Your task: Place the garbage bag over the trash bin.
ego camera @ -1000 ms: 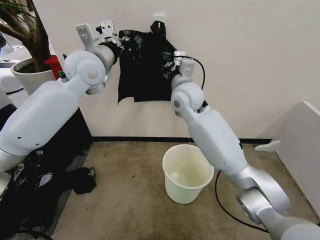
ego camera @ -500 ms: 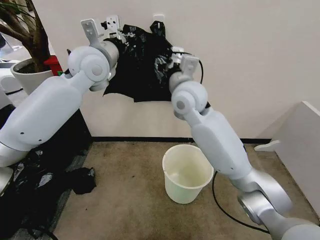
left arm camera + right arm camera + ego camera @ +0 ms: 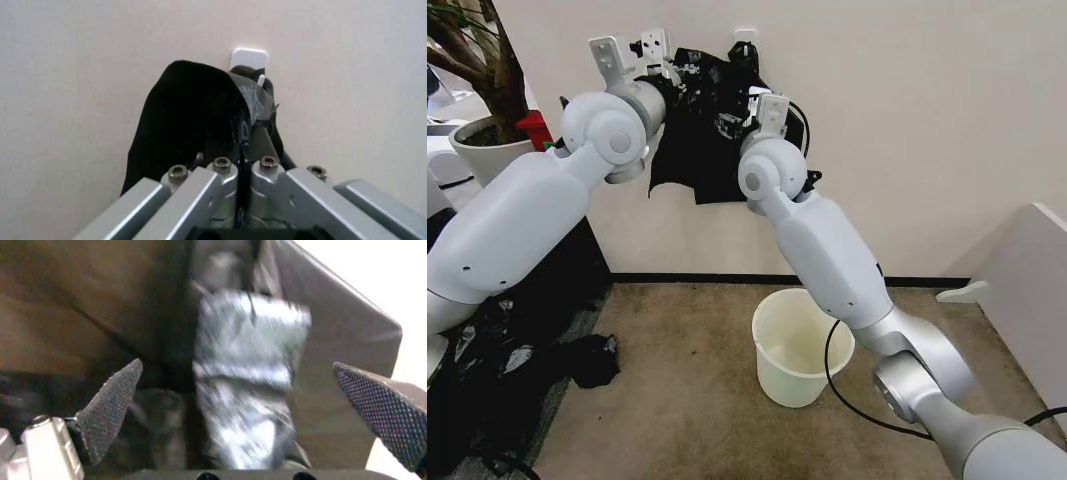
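I should next grab the garbage bag by its edge with my right gripper, to stretch the bag over the trash bin.
The garbage bag hangs as wrinkled black film from a white wall hook above the floor. My left gripper is at the bag's upper left edge; in the left wrist view it is shut on a fold of the bag. My right gripper is pressed against the bag's right half. In the right wrist view it stands open, with glossy film between its spread pads. The trash bin, a cream-white bucket, stands upright on the carpet below my right arm.
A white plant pot with a tree stands at the left beside a red object. A heap of black plastic film lies on the floor at lower left. A white panel stands at right. A black cable trails in front of the bin's right side.
My right gripper has swung left across the bag toward its middle, and the hanging film has bunched narrower. My left gripper has risen slightly and keeps hold of the bag's edge.
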Controlling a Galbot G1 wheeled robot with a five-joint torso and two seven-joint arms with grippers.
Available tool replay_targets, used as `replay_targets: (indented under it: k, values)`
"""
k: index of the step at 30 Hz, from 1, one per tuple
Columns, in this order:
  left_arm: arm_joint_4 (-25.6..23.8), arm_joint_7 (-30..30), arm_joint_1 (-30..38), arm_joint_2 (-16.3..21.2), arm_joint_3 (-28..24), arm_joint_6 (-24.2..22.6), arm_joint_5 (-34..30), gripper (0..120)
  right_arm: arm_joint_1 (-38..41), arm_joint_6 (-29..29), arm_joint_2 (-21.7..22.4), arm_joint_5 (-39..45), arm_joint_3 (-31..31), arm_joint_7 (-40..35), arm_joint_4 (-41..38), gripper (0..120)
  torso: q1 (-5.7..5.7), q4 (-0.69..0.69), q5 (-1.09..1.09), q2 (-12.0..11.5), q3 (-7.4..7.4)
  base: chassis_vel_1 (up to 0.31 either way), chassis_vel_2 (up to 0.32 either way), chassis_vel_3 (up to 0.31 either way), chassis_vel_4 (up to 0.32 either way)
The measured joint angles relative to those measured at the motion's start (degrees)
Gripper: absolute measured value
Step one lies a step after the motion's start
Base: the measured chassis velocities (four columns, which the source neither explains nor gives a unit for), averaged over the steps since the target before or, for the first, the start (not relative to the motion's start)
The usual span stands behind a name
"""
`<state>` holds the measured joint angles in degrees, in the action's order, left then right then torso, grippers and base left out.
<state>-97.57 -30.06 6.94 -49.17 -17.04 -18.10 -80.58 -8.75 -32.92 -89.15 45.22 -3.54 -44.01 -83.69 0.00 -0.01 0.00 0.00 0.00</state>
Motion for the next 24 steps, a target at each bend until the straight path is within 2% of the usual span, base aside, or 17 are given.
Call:
replay_targets:
  k: [5,7,9,13,15,16,24]
  values:
    - [-0.3,-0.01,-0.15,0.28,0.4,0.07,-0.03,0,-0.37,0.59,0.26,-1.52,0.68,0.0,1.92,99,0.0,0.01,0.01,0.0,0.0,0.0,0.0,0.0,0.0]
    - [-0.35,0.0,-0.29,0.39,0.56,0.08,-0.03,0,-0.45,1.15,0.48,-1.79,0.83,0.06,2.33,94,0.0,0.01,0.0,0.0,0.0,0.0,0.0,0.0,0.0]
    - [-0.35,0.02,-0.44,0.38,0.77,0.09,-0.03,0,-0.47,2.01,0.54,-1.85,1.0,0.21,2.78,82,0.0,0.0,0.0,0.0,0.0,0.0,0.0,0.0,0.0]
    - [-0.33,0.02,-0.52,0.32,0.84,0.13,-0.01,0,-0.46,2.55,0.39,-1.8,1.08,0.37,3.16,73,0.0,0.01,0.0,0.0,0.0,0.0,0.0,0.0,0.0]
    - [-0.38,0.01,-0.61,0.33,0.92,0.18,0.03,0,-0.45,3.0,0.37,-1.75,1.16,0.63,3.42,62,0.0,0.01,0.0,0.0,0.01,0.0,0.0,0.0,0.0]
    - [-0.38,0.01,-0.61,0.33,0.92,0.18,0.03,0,-0.45,3.0,0.37,-1.75,1.16,0.63,3.42,62,0.0,0.01,0.0,0.0,0.01,0.0,0.0,0.0,0.0]
    - [-0.3,-0.03,-1.19,0.92,1.5,0.3,0.25,0,-0.81,3.79,1.49,-1.11,1.2,0.64,1.62,32,0.0,0.01,0.0,0.0,0.0,0.0,0.0,0.0,0.0]
